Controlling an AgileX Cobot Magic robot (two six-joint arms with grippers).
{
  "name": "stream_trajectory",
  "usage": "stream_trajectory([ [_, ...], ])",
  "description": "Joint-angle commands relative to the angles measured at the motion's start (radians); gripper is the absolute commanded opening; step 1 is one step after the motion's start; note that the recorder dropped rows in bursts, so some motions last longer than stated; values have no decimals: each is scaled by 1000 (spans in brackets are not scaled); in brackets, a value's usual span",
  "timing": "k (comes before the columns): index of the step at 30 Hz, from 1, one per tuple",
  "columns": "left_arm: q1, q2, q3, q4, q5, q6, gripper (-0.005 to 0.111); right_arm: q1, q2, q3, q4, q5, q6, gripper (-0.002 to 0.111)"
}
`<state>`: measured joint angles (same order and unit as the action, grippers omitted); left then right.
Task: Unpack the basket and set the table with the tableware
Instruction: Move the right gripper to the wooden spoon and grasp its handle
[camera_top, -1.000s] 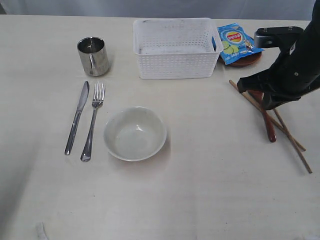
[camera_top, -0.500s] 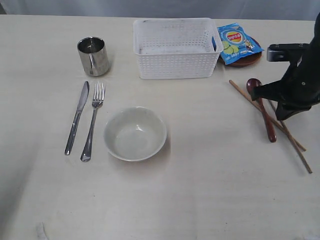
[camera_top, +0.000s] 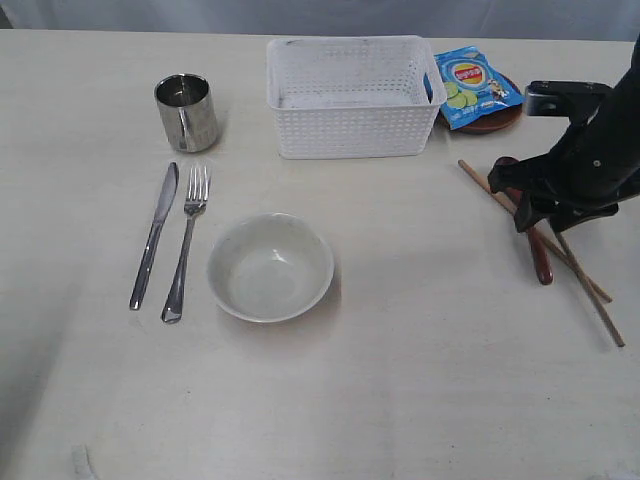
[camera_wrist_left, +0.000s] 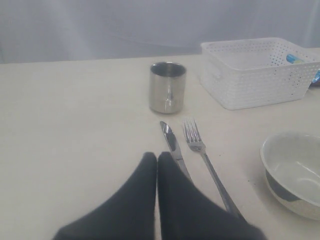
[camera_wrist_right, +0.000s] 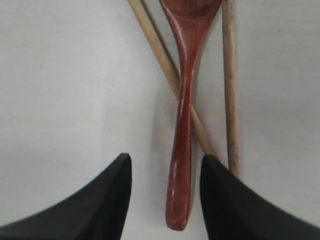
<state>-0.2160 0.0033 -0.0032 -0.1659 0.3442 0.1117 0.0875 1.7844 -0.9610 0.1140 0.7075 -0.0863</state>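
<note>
The spoon is crowded by chopsticks around its middle, so my right gripper needs to grab it by the lower end of its handle (camera_top: 541, 262) (camera_wrist_right: 180, 182) next.
The dark red spoon (camera_top: 541, 262) lies across one wooden chopstick, with another beside it, on the table's (camera_top: 420, 380) right side. My right gripper (camera_top: 545, 215) hovers over them, open; in the right wrist view the spoon handle (camera_wrist_right: 181, 150) lies between the fingertips (camera_wrist_right: 120, 165), untouched, with a chopstick (camera_wrist_right: 230, 90) beside it. The white basket (camera_top: 350, 130) stands at the back. A white bowl (camera_top: 270, 267), fork (camera_top: 186, 245), knife (camera_top: 153, 238) and steel cup (camera_top: 186, 112) sit on the left. My left gripper (camera_wrist_left: 157, 157) is shut and empty, well short of the knife (camera_wrist_left: 170, 140).
A blue snack bag (camera_top: 470, 85) rests on the brown plate (camera_top: 495, 125) just right of the basket. The left wrist view also shows the cup (camera_wrist_left: 168, 87), fork (camera_wrist_left: 200, 150), bowl (camera_wrist_left: 295, 170) and basket (camera_wrist_left: 260, 75).
The right arm drew back to the right, then came left again and lower, ending over the spoon handle. Nothing on the table moved.
</note>
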Motion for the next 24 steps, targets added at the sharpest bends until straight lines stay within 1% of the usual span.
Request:
stream_trajectory([
  [1,-6,-3,3,0,-2,-1,0,-4,45,-3,-2,-12,-8,39],
  [15,-6,-3,3,0,-2,-3,0,-4,131,-3,-10,-47,-8,37],
  [16,-6,-3,3,0,-2,-3,0,-4,128,-8,-8,-47,-8,34],
  [18,-6,-3,3,0,-2,-3,0,-4,121,-24,-8,-25,-8,21],
  [20,-6,-3,3,0,-2,-3,0,-4,114,-38,-8,2,-8,5],
  [21,-6,-3,3,0,-2,-3,0,-4,110,-46,-8,8,-8,0],
  [24,-6,-3,3,0,-2,-3,0,-2,89,-50,-8,15,-6,0],
])
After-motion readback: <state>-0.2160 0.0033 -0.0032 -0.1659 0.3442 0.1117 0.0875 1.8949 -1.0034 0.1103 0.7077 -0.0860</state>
